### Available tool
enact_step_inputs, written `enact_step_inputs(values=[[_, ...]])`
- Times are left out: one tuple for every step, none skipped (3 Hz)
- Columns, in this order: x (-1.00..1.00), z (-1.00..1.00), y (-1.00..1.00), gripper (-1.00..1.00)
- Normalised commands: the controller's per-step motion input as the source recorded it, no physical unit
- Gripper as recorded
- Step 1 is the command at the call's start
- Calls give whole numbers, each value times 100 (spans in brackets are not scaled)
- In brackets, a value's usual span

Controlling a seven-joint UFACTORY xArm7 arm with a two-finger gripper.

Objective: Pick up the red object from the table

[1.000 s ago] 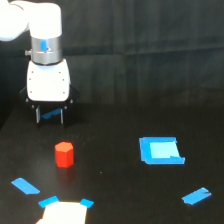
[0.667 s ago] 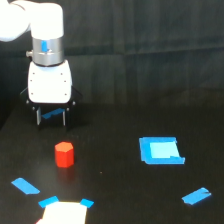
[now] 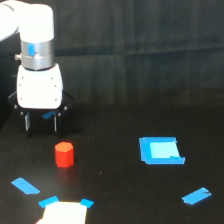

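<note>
My gripper will grab the red object by its opposite sides to lift it off the black table.
The red object (image 3: 64, 154), a small red-orange hexagonal block, stands upright on the black table (image 3: 120, 190) toward the exterior view's left. My gripper (image 3: 42, 125) hangs above and behind it, slightly to the exterior view's left, pointing down. Its two dark fingers are spread apart with nothing between them, and a gap separates the fingertips from the block.
A blue square piece (image 3: 160, 150) lies to the exterior view's right of the block. Blue tape strips lie at the front left (image 3: 25, 186) and front right (image 3: 196, 196). A white sheet (image 3: 63, 214) with blue-taped corners sits at the front edge. A black curtain backs the scene.
The gripper has come down and shifted a little to the left. The block and the tape pieces have not moved.
</note>
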Motion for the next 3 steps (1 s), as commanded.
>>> enact_step_inputs(values=[[59,-100,-100,57],[49,-100,-93,-6],[62,19,-100,100]])
